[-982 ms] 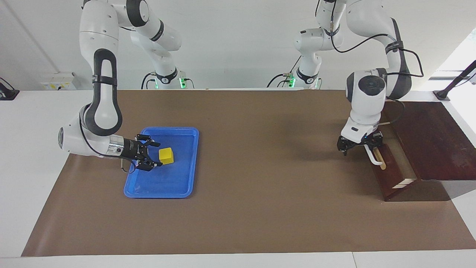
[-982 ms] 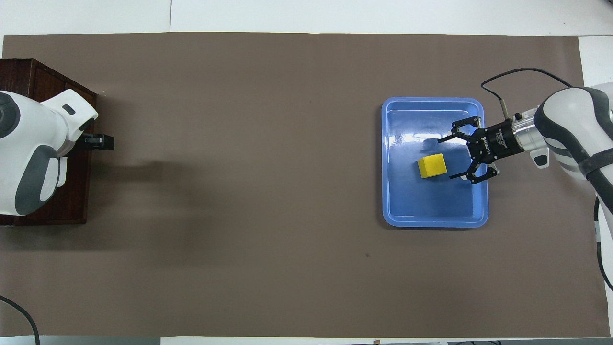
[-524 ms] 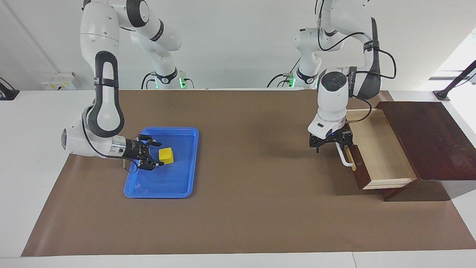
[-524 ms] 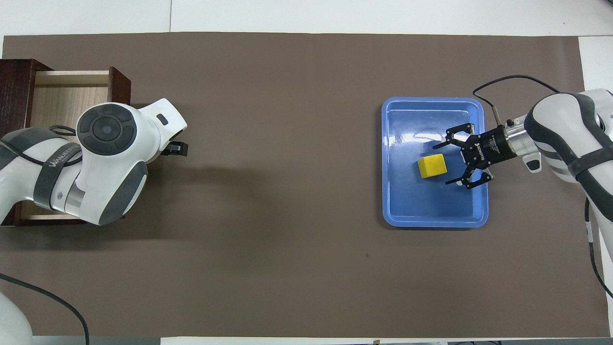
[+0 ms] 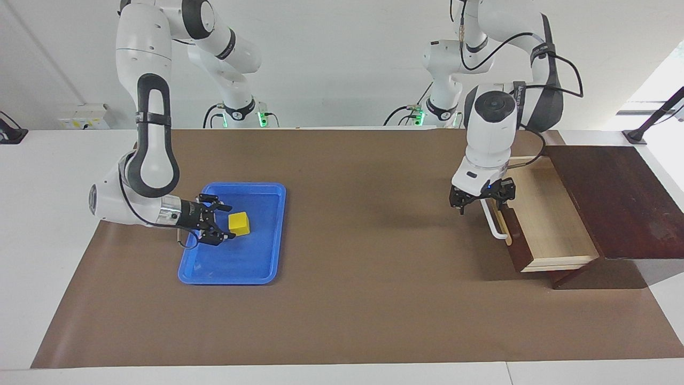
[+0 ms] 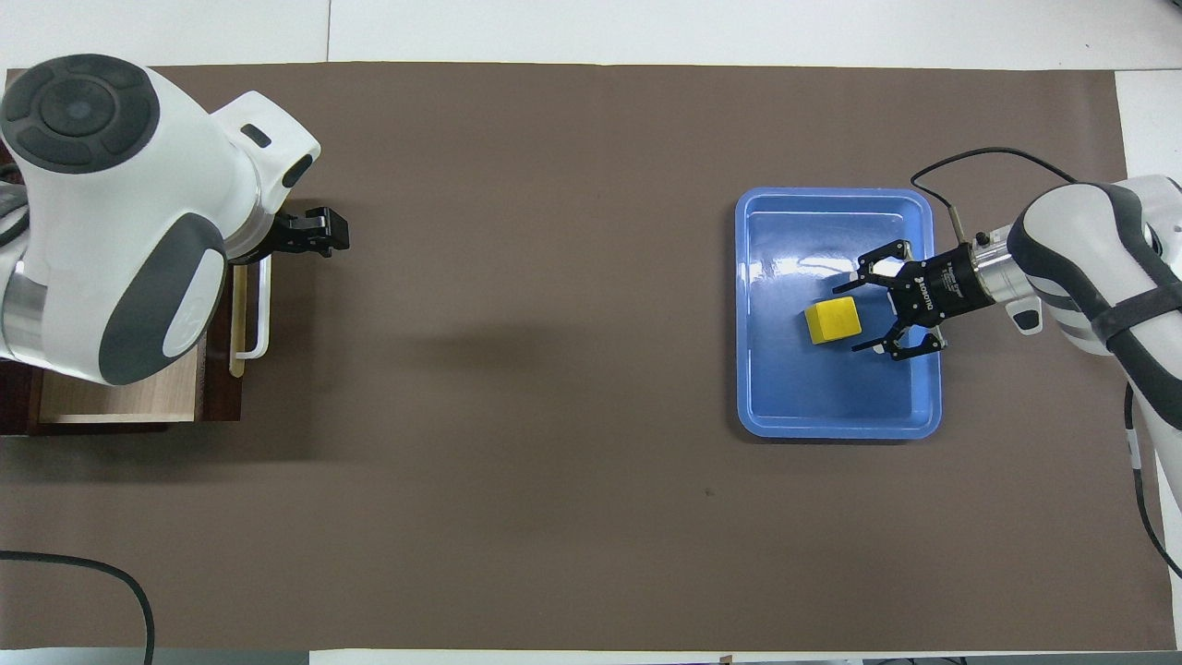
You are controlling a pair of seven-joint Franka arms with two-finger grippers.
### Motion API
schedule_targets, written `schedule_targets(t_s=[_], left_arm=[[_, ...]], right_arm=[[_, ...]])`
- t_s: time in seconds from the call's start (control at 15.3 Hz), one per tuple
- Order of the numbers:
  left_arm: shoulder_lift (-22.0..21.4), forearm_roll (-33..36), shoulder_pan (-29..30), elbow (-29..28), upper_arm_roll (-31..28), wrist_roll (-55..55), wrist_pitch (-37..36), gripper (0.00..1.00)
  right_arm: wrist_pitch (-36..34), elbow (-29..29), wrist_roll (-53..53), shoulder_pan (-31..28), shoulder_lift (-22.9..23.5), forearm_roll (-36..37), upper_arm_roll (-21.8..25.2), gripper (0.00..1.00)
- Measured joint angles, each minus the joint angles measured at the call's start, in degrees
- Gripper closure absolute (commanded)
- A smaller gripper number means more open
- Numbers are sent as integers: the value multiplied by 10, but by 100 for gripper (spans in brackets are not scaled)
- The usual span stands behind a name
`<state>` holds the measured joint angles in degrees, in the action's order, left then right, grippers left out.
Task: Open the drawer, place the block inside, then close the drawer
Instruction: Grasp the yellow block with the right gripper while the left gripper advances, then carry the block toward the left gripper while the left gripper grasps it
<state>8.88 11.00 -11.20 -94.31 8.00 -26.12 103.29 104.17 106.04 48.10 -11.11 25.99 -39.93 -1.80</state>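
Observation:
My right gripper grabs the yellow block by its opposite sides next, to put the block inside the drawer [image 6: 120, 397].
The yellow block [image 5: 239, 223] [image 6: 833, 320] lies in a blue tray. My right gripper [image 5: 228, 222] [image 6: 854, 314] lies low over the tray at the block's side toward the right arm's end. It is open, with its fingertips level with the block's edge and apart from it. The dark drawer [image 5: 545, 214] [image 6: 120, 397] stands pulled out of its dark box [image 5: 614, 198], showing a pale interior with nothing in it. My left gripper [image 5: 481, 206] [image 6: 314, 231] is open and hangs above the end of the white handle [image 5: 497, 224] [image 6: 263, 314] farther from the robots, holding nothing.
The blue tray [image 5: 230, 278] [image 6: 836, 429] sits toward the right arm's end of the brown mat. The drawer box is at the left arm's end. A black cable [image 6: 979, 162] loops off the right wrist.
The left arm drew the drawer out of its box, then its gripper lifted off the handle. The right gripper crept closer to the block and its fingers narrowed a little.

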Motion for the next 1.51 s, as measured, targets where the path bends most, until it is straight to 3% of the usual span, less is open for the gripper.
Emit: schedule_targets(t_s=[0.07, 0.13, 0.33, 0.52, 0.72, 1.11, 1.51], left_arm=[[-3, -22, -1, 10, 0, -34, -12, 0], [-8, -45, -2, 14, 0, -72, -22, 0], [-14, -100, -9, 14, 2, -232, -41, 0], [-14, -111, -53, 14, 4, -437, -41, 0], [-13, -111, -87, 5, 7, -603, -8, 0], [31, -118, -105, -13, 7, -806, 104, 0], [65, -176, -147, -9, 7, -903, 168, 0]], right_arm=[[0, 1, 0, 0, 0, 0, 0, 86], [1, 1, -1, 0, 0, 0, 0, 100], [1, 1, -7, 0, 0, 0, 0, 100], [-1, -8, -8, 0, -1, 0, -2, 100], [-21, -58, 44, 5, -5, -2, -10, 100], [-25, -163, 233, 119, -33, -3, -20, 100], [29, -184, 319, 204, -38, -13, -21, 100]])
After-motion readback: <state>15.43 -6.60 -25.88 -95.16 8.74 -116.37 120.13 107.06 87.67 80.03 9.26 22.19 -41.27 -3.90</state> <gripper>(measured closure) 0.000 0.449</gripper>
